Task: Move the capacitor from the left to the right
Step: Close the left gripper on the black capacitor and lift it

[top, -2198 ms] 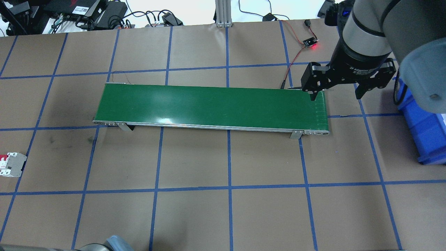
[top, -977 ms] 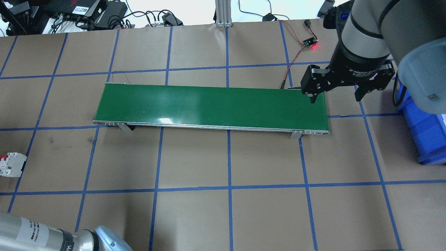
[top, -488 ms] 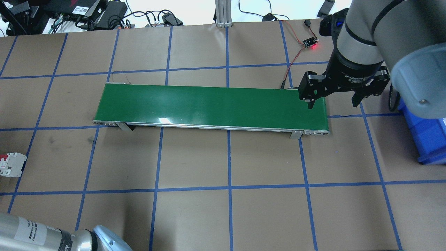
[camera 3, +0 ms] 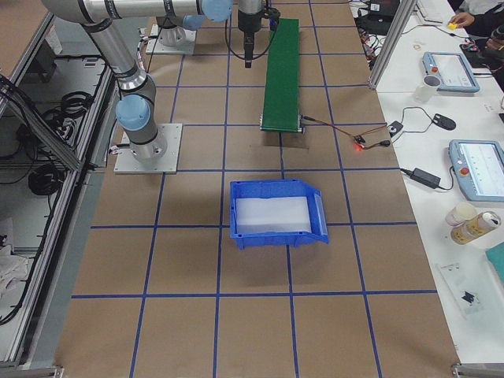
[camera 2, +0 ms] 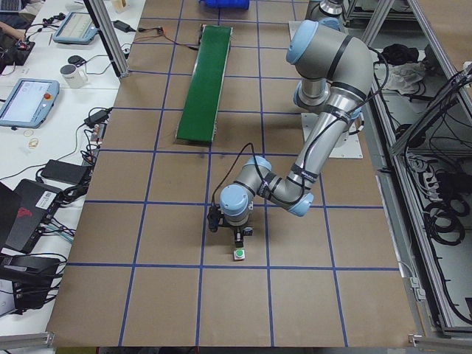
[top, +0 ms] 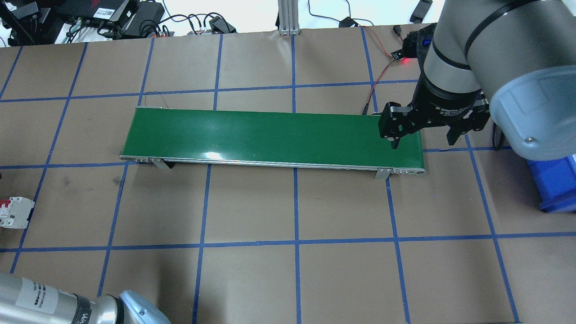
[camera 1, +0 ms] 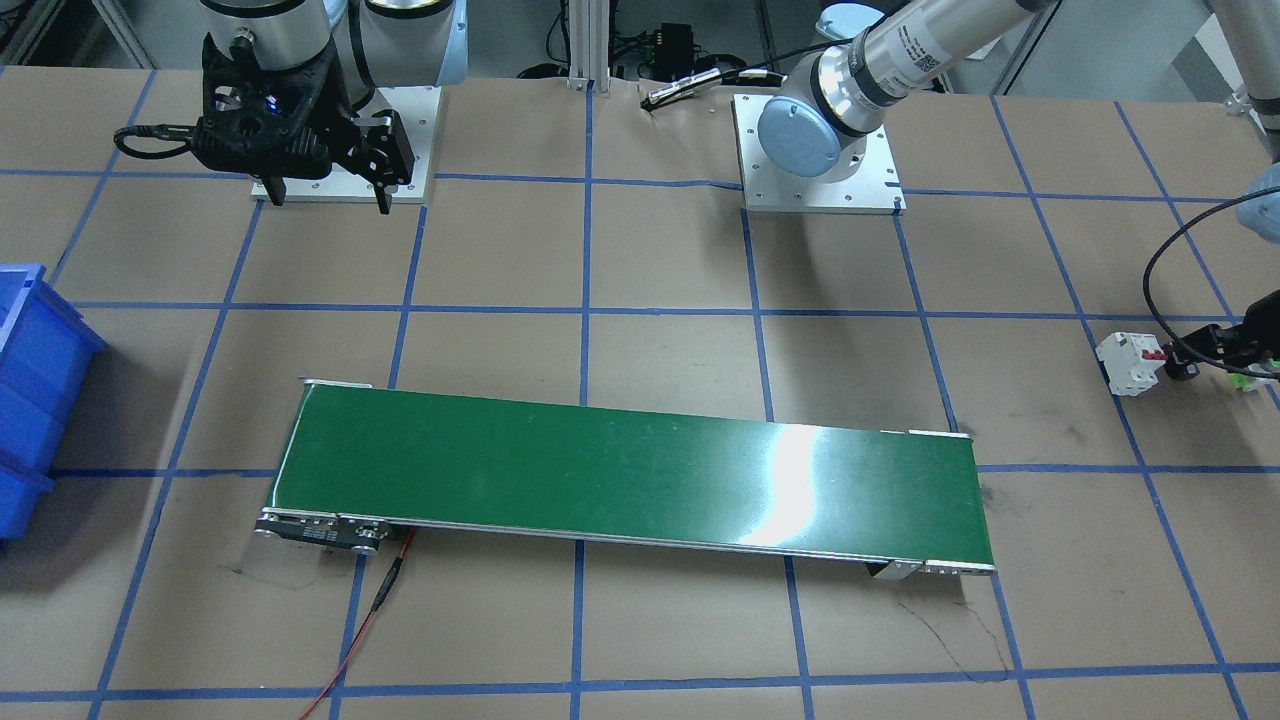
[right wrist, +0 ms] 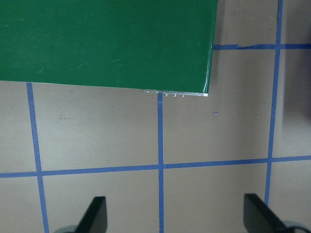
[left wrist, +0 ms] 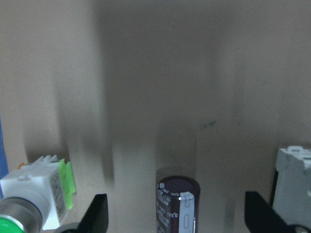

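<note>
My left gripper picks up the capacitor by its striped round body (left wrist: 177, 212) next, to move the capacitor to the green conveyor belt.
The capacitor (left wrist: 177, 195), a stubby black cylinder with a pale stripe, stands upright on the brown table. In the left wrist view my left gripper (left wrist: 179, 219) is open, with one finger on each side of the capacitor and clear gaps between. The left gripper also shows at the right edge of the front view (camera 1: 1212, 345). My right gripper (top: 423, 138) is open and empty, and hovers over the table in front of the right end of the green conveyor belt (top: 270, 135). It also shows in the front view (camera 1: 330, 195).
A white circuit breaker (left wrist: 292, 182) with red switches (top: 15, 212) stands just right of the capacitor. A green-capped push button (left wrist: 29, 206) lies just to its left. A blue bin (top: 555, 184) sits at the table's right edge. A red-lit sensor board (top: 400, 56) is wired behind the belt.
My right gripper has moved down a little, in front of the belt's right end, still open. My left arm's link has come into view at the lower left.
</note>
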Available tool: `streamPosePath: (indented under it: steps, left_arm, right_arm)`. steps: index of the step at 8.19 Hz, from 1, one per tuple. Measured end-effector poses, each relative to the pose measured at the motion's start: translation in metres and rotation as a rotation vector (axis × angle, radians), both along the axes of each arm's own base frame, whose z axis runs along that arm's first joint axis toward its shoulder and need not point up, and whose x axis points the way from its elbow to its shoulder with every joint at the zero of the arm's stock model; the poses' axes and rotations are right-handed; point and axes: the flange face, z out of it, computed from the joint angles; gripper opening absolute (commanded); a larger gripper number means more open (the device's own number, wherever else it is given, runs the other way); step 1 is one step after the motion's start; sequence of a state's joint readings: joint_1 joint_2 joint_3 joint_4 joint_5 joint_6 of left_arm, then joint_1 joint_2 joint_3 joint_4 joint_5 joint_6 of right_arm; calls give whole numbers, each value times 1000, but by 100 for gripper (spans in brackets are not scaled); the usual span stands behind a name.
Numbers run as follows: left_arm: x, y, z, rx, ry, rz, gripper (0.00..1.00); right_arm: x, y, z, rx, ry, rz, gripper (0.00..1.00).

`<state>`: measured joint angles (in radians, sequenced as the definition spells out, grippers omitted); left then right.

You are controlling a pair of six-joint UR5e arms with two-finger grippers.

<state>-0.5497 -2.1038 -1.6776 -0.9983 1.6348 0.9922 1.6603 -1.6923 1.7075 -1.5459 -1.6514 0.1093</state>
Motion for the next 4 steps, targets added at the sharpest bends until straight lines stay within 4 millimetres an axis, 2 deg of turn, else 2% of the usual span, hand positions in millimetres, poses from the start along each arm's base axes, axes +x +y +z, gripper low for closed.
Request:
streamPosePath:
  steps: [1, 4]
  left_arm:
    - [1, 1, -3, -12, 15, -2, 100]
    - [1, 0, -8, -61, 55, -21, 75]
  right_arm:
    - [0, -1, -1, 3, -2, 0, 100]
    - [-1, -13, -1, 7, -8, -8, 100]
